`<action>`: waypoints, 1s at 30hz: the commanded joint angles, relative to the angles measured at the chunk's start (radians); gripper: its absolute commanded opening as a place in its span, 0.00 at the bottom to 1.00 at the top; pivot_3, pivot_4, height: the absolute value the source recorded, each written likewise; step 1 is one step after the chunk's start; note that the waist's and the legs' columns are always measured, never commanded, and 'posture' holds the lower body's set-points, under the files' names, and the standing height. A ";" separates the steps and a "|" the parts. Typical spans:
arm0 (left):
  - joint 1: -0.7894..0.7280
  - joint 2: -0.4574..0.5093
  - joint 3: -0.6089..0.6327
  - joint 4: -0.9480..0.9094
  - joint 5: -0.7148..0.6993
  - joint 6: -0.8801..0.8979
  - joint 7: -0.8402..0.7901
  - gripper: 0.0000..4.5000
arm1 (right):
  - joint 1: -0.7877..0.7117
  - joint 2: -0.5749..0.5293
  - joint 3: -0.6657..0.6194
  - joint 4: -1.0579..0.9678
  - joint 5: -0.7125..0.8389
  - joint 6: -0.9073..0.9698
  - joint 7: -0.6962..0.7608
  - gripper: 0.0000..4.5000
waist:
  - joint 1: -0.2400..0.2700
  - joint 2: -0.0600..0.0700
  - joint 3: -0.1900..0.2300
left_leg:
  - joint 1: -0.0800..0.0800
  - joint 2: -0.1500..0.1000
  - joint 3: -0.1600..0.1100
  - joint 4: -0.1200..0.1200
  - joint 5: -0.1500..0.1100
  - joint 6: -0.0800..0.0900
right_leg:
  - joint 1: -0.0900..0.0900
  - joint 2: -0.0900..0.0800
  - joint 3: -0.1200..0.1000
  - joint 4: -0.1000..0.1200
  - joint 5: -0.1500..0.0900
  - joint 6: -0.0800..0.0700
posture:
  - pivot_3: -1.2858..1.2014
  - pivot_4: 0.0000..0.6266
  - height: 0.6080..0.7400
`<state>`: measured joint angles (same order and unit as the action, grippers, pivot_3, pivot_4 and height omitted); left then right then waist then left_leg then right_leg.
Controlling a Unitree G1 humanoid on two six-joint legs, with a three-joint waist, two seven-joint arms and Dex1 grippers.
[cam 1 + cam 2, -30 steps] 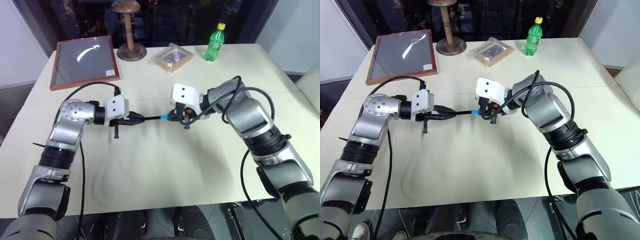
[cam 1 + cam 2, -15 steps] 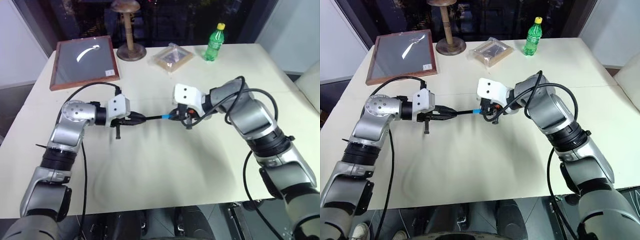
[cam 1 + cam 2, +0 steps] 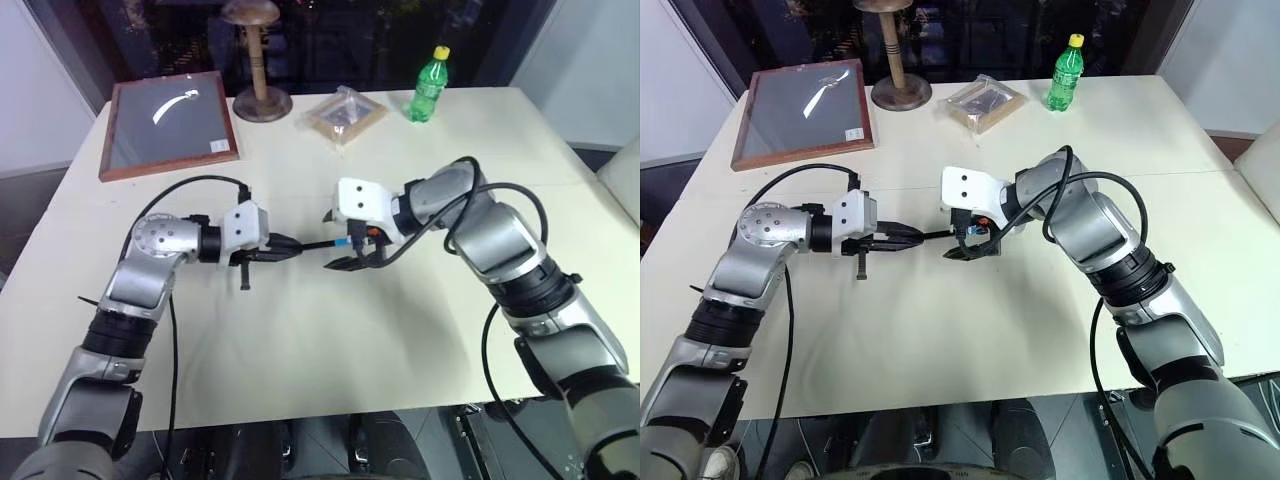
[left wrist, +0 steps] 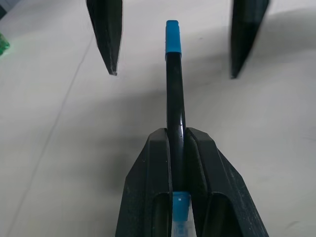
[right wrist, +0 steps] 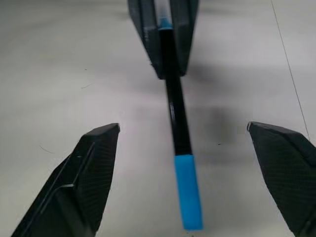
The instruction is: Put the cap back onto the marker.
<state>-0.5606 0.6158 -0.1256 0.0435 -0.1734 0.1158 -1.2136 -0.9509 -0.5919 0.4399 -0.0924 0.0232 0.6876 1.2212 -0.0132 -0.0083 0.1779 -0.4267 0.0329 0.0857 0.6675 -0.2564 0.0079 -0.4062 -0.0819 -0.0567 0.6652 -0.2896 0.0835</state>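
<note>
The marker still hangs above the table, so for now my left gripper stays closed on the black marker (image 3: 315, 244) (image 4: 175, 98).
The slim black marker (image 3: 315, 244) is held level above the table, my left gripper (image 3: 283, 247) shut on its rear part. The bright blue cap (image 3: 341, 241) sits on the marker's free end. In the left wrist view the marker (image 4: 175, 98) runs out from between my closed fingers to the cap (image 4: 172, 37). My right gripper (image 3: 326, 243) faces it, open. Its two black fingers (image 5: 89, 182) stand wide on either side of the capped end (image 5: 187, 190) without touching it.
At the back of the pale table (image 3: 330, 340) are a framed picture (image 3: 168, 122), a wooden stand (image 3: 262, 95), a clear bag with brown contents (image 3: 345, 115) and a green bottle (image 3: 430, 85). Black cables loop off both arms.
My right gripper has opened and let go of the cap, which stays on the marker's end. The left gripper keeps its hold on the marker.
</note>
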 commanded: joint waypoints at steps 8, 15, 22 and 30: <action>0.152 0.009 0.120 -0.243 -0.019 0.236 0.284 0.00 | 0.071 -0.045 -0.116 -0.136 0.034 0.130 -0.110 0.99 | 0.001 0.000 0.000 | 0.000 0.000 0.000 0.000 0.000 0.000 | 0.000 -0.001 0.000 0.000 0.000 0.000 | 0.52 0.24 1.00; 0.300 -0.039 0.246 -0.502 -0.072 0.581 0.538 0.00 | 0.223 -0.090 -0.166 -0.291 0.083 0.266 -0.188 0.99 | 0.001 0.000 0.000 | 0.000 0.000 -0.001 0.000 0.000 0.000 | 0.001 -0.001 0.001 0.000 0.000 0.000 | 0.52 0.24 1.00; 0.393 -0.143 0.349 -0.738 -0.123 0.915 0.758 0.00 | 0.330 -0.089 -0.214 -0.410 0.148 0.396 -0.283 0.99 | 0.001 -0.001 0.000 | 0.000 0.000 -0.002 0.000 0.000 0.000 | 0.001 -0.003 0.001 0.000 0.000 0.000 | 0.52 0.24 1.00; 0.454 -0.266 0.464 -0.929 -0.143 1.209 0.919 0.00 | 0.428 -0.065 -0.253 -0.499 0.224 0.506 -0.393 0.99 | 0.002 -0.002 -0.001 | 0.001 -0.001 -0.003 0.000 0.000 0.000 | 0.002 -0.004 0.001 0.000 0.000 0.000 | 0.52 0.24 1.00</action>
<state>-0.1138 0.3569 0.3033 -0.8222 -0.3123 1.2797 -0.3231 -0.5243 -0.6631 0.2175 -0.5462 0.2222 1.1789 0.8476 -0.0109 -0.0099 0.1770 -0.4259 0.0323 0.0829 0.6674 -0.2565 0.0078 -0.4039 -0.0858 -0.0558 0.6649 -0.2897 0.0833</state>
